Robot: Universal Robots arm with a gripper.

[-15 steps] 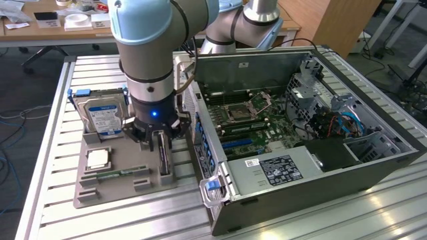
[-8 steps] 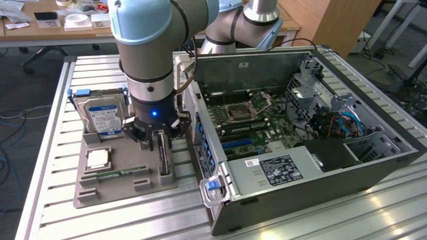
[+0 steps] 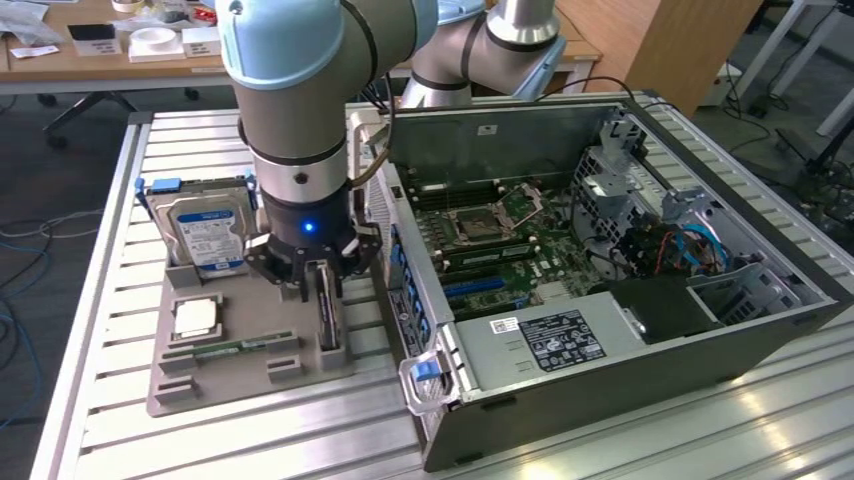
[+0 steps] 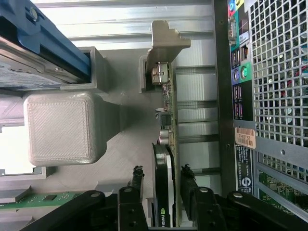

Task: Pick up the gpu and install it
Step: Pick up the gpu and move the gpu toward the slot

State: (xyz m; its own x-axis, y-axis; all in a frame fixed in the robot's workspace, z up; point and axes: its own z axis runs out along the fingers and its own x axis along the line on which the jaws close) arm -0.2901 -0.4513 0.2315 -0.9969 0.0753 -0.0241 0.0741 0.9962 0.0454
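Observation:
My gripper grabs the GPU across its black cooler section (image 3: 324,290) next, where flat sides face outward. The GPU's silver end bracket is bent and flares outward.
The gpu (image 3: 326,312) stands on edge in a slot of the grey holder tray (image 3: 254,378), just beside the open computer case (image 3: 627,330). In the wrist view the gpu (image 4: 167,120) is a thin green board with a black cooler and a silver end bracket (image 4: 163,41) at its far end. My gripper (image 3: 318,283) has come straight down over the card. The gripper (image 4: 162,177) is open, one black finger (image 4: 137,179) on the cooler side and the other on the board side. A small gap is left on each side.
On the same tray a blue-labelled hard drive (image 3: 207,235) stands upright, with a CPU (image 3: 196,318) lying flat and a RAM stick (image 3: 240,347) standing on edge in its holders. The case wall (image 4: 269,72) runs close alongside the card. The motherboard (image 3: 487,235) lies exposed inside the case.

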